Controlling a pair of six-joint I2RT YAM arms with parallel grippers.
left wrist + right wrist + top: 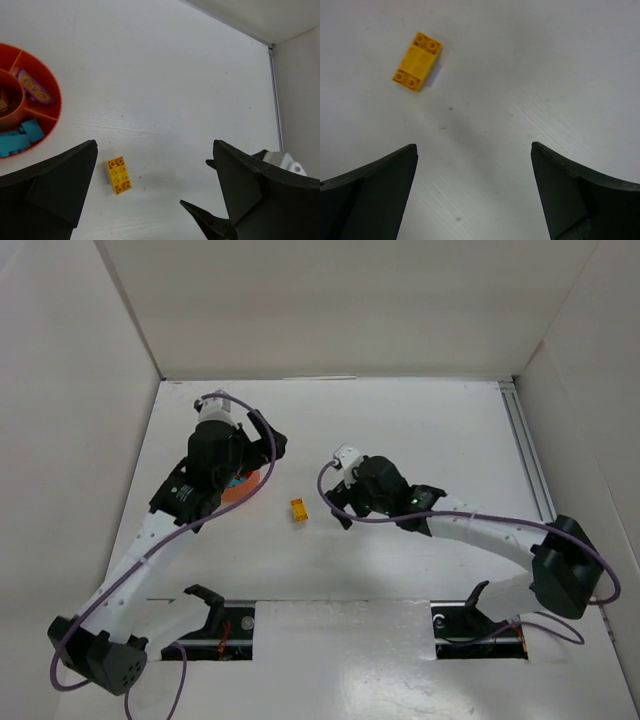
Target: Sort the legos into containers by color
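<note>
The robot's right gripper needs to grab the yellow brick (298, 510) by its long sides next, since the brick still lies on the table and its narrow width fits between the open fingers.
A yellow studded brick (298, 510) lies alone on the white table between the two grippers; it also shows in the left wrist view (119, 175) and the right wrist view (417, 61). The orange-red divided bowl (244, 487) sits mostly hidden under the left arm. In the left wrist view the bowl (55, 117) holds a purple brick (32, 86), teal bricks (20, 138) and a brownish piece (4, 105) in separate compartments. My left gripper (154, 146) is open and empty above the table, right of the bowl. My right gripper (473, 147) is open and empty, just right of the yellow brick.
White walls enclose the table at the back and on both sides. A metal rail (527, 455) runs along the right edge. The right gripper's fingertip (207, 222) reaches into the left wrist view.
</note>
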